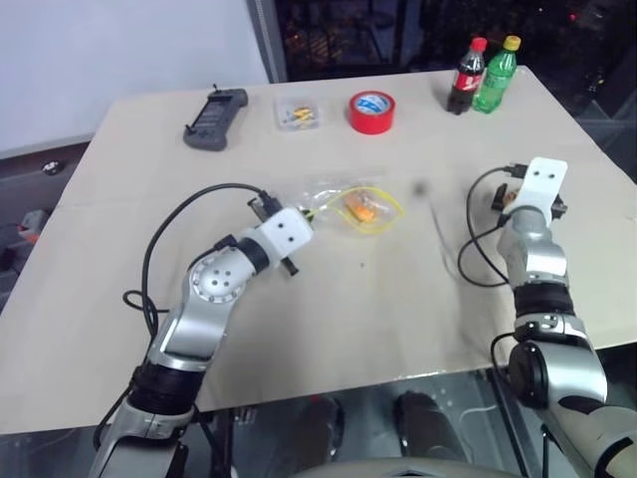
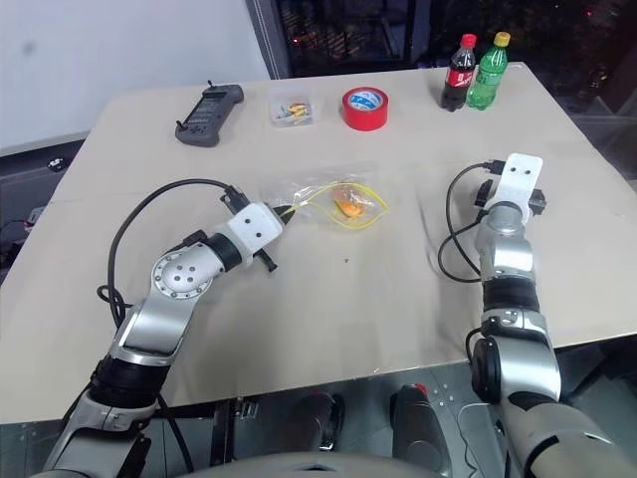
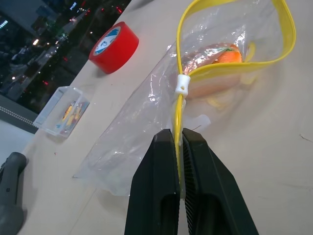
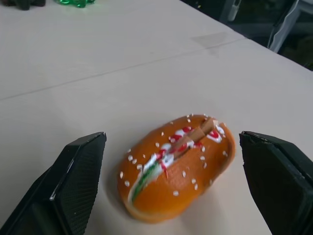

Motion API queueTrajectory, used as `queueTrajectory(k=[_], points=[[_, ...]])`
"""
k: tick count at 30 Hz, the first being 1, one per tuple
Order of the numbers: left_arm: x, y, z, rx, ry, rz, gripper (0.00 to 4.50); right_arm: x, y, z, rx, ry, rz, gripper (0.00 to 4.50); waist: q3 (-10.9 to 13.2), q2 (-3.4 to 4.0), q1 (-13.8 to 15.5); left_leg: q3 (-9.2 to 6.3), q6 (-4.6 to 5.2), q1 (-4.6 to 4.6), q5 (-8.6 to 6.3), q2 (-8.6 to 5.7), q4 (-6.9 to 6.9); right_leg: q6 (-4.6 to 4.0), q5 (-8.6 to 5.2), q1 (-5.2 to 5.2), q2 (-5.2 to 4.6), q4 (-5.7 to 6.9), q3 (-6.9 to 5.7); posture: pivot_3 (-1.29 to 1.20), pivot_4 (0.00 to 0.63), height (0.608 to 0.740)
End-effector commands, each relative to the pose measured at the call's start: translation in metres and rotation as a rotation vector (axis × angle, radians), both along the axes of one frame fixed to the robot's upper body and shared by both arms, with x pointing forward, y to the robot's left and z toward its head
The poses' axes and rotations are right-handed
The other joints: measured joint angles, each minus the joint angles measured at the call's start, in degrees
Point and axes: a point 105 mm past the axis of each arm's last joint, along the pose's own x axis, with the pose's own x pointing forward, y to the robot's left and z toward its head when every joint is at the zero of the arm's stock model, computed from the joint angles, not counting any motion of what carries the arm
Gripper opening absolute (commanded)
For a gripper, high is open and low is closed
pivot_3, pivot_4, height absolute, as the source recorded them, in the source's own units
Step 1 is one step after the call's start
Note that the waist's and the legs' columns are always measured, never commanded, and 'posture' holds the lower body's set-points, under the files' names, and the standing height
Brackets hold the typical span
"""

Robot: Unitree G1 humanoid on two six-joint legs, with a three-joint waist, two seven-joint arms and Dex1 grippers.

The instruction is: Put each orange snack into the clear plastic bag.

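Next, my right gripper grabs the seeded bun around its middle, to put it into the clear plastic bag.
The clear plastic bag lies in the middle of the table with its yellow zip mouth standing open. One orange snack lies inside the bag, just within the mouth. My left gripper is shut on the bag's yellow zip strip beside the white slider. A second orange snack, a glossy bun with seeds and red, white and green stripes, rests on the table at the right. My right gripper is open, one finger on either side of that snack and neither touching it.
At the back of the table stand a red tape roll, a small clear box, a black controller, a cola bottle and a green bottle. The table's right edge runs close to my right hand.
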Motion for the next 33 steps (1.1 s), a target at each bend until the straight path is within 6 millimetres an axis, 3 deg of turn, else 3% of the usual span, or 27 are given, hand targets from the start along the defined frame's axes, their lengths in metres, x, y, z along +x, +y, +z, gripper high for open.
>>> queueTrajectory(k=[1, 5, 9, 14, 17, 20, 24, 28, 30, 33], points=[[-0.003, -0.001, 0.011, -0.002, -0.046, -0.005, 0.00, 0.003, -0.006, 0.016, -0.023, -0.054, -0.020, 3.61, 0.0, 0.00, 0.0, 0.01, 0.00, 0.00, 0.00, 0.00, 0.00, 0.00, 0.00, 0.00, 0.00, 0.00, 0.01, 0.00, 0.150, 0.740], [-0.004, 0.000, 0.011, -0.002, -0.047, 0.001, 0.00, 0.004, -0.004, 0.014, -0.026, -0.050, -0.005, 1.70, 0.0, 0.00, 0.0, 0.01, 0.00, 0.00, 0.00, 0.00, 0.00, 0.00, 0.00, 0.00, 0.00, 0.00, 0.01, 0.00, 0.150, 0.740], [-0.004, 0.001, 0.012, -0.006, -0.047, 0.005, 0.00, 0.004, 0.002, 0.020, -0.046, -0.056, 0.059, 0.15, 0.0, 0.00, 0.0, 0.02, 0.00, 0.00, 0.00, 0.00, 0.00, 0.00, 0.00, 0.00, 0.00, 0.01, 0.03, 0.00, 0.150, 0.740], [-0.005, 0.002, 0.012, -0.014, -0.049, 0.009, 0.00, -0.001, 0.042, 0.041, -0.018, -0.115, 0.418, 0.15, 0.0, 0.01, 0.0, 0.01, 0.00, 0.00, 0.00, 0.01, 0.00, 0.00, 0.00, -0.01, 0.01, 0.01, 0.03, 0.00, 0.150, 0.740], [-0.005, 0.002, 0.012, -0.016, -0.051, 0.009, 0.00, -0.019, 0.075, 0.059, 0.046, -0.139, 0.717, 0.15, 0.0, 0.01, 0.1, 0.00, 0.01, -0.01, -0.01, 0.01, 0.00, 0.00, 0.00, -0.01, 0.01, 0.00, 0.01, 0.00, 0.150, 0.740], [-0.005, 0.002, 0.011, -0.019, -0.051, 0.009, 0.00, -0.059, 0.121, 0.076, 0.180, -0.128, 1.100, 0.15, 0.0, 0.02, 0.2, -0.03, 0.02, -0.03, -0.02, 0.04, 0.00, 0.00, 0.00, 0.00, 0.02, -0.02, -0.02, 0.00, 0.150, 0.740], [-0.003, 0.002, 0.012, -0.020, -0.053, 0.010, 0.00, -0.109, 0.161, 0.081, 0.249, -0.059, 1.437, 0.15, 0.0, 0.01, 0.3, -0.08, 0.04, -0.02, -0.03, 0.07, 0.00, 0.00, 0.00, 0.03, 0.02, -0.06, -0.07, 0.00, 0.150, 0.740], [-0.007, -0.001, 0.013, -0.027, -0.052, -0.012, 0.00, -0.129, 0.196, 0.075, 0.277, -0.016, 1.585, 0.15, 0.0, 0.00, 0.4, -0.06, 0.06, -0.02, -0.04, 0.06, 0.00, 0.00, 0.00, 0.04, -0.02, -0.09, -0.07, 0.00, 0.150, 0.740], [-0.010, -0.003, 0.012, -0.030, -0.052, -0.027, 0.00, -0.127, 0.207, 0.070, 0.275, 0.001, 1.592, 0.15, 0.0, 0.00, 0.3, -0.06, 0.06, -0.02, -0.04, 0.07, 0.00, 0.00, 0.00, 0.03, -0.03, -0.09, -0.07, 0.00, 0.150, 0.740], [-0.018, -0.008, 0.011, -0.033, -0.055, -0.070, 0.00, -0.108, 0.220, 0.053, 0.251, 0.048, 1.542, 0.15, 0.0, 0.00, 0.3, -0.06, 0.05, -0.03, -0.04, 0.06, 0.00, 0.00, 0.00, 0.02, -0.04, -0.08, -0.08, 0.00, 0.150, 0.740]])
